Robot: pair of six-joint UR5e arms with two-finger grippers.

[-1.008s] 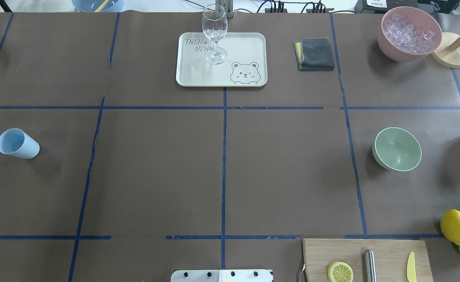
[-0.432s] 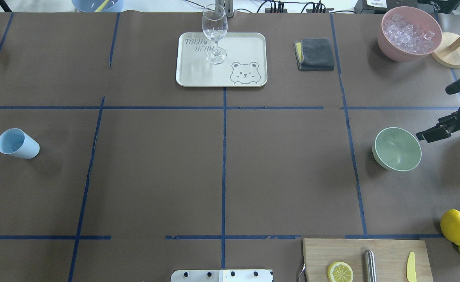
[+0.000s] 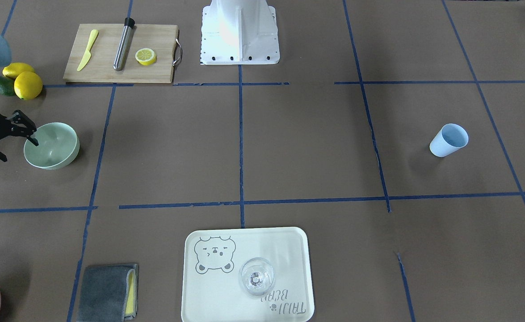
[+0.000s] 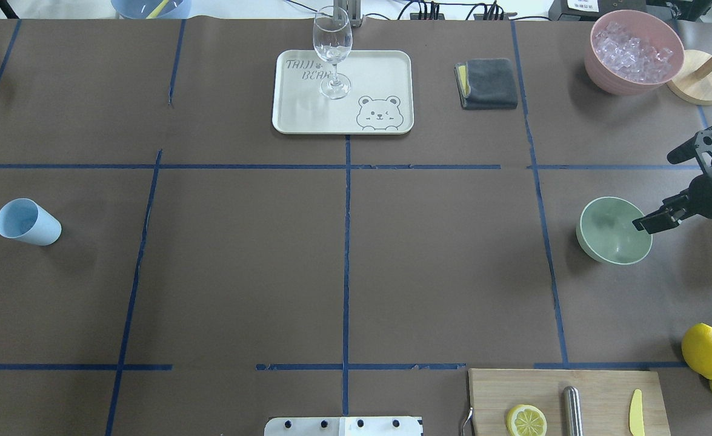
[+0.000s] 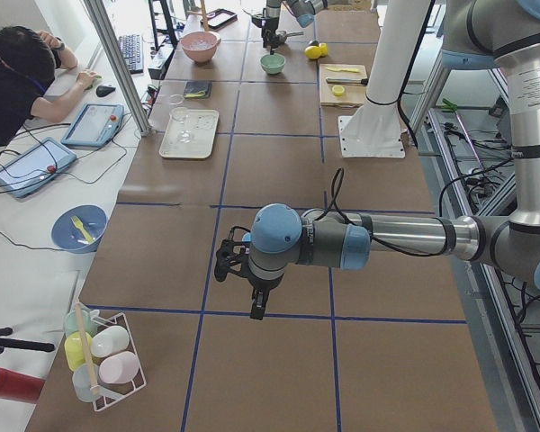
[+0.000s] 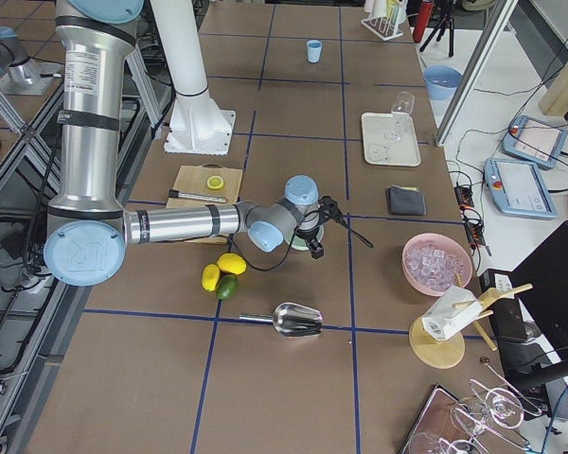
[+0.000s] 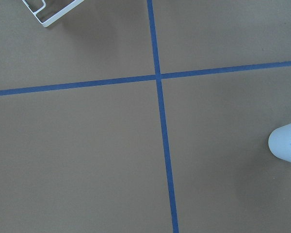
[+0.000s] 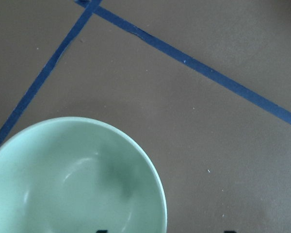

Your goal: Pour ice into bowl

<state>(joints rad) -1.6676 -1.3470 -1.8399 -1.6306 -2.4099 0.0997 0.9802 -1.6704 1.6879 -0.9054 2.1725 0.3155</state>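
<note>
The mint-green bowl [image 8: 72, 184] needs to be set where I can pour ice in. Next, I need to grab the bowl by its rim [image 8: 160, 189] with my right gripper.
The pale mint-green bowl [image 4: 610, 239] stands upright and empty on the right side of the table. It also shows in the front view [image 3: 56, 150] and fills the lower left of the right wrist view [image 8: 72, 179]. My right gripper [image 4: 654, 192] is open wide and empty, with one fingertip [image 4: 643, 223] over the bowl's right rim; it also shows in the front view [image 3: 20, 151]. My left gripper [image 5: 255, 304] hangs over the table's left end, near the pale blue cup [image 4: 27, 221]; I cannot tell whether it is open. A heap of loose clear cubes is in view in the pink container.
The pink container [image 4: 598, 69] of ice cubes stands at the far right. A tray [image 4: 386, 66] holds a wine glass [image 4: 332, 48], with a grey cloth [image 4: 489, 83] beside it. Near the robot are a cutting board [image 4: 604, 393], lemons [image 4: 704, 350] and a metal scoop [image 6: 296, 320].
My right arm has come in from the right edge. Its open gripper has moved left, up to the bowl's right rim. Nothing else has moved.
</note>
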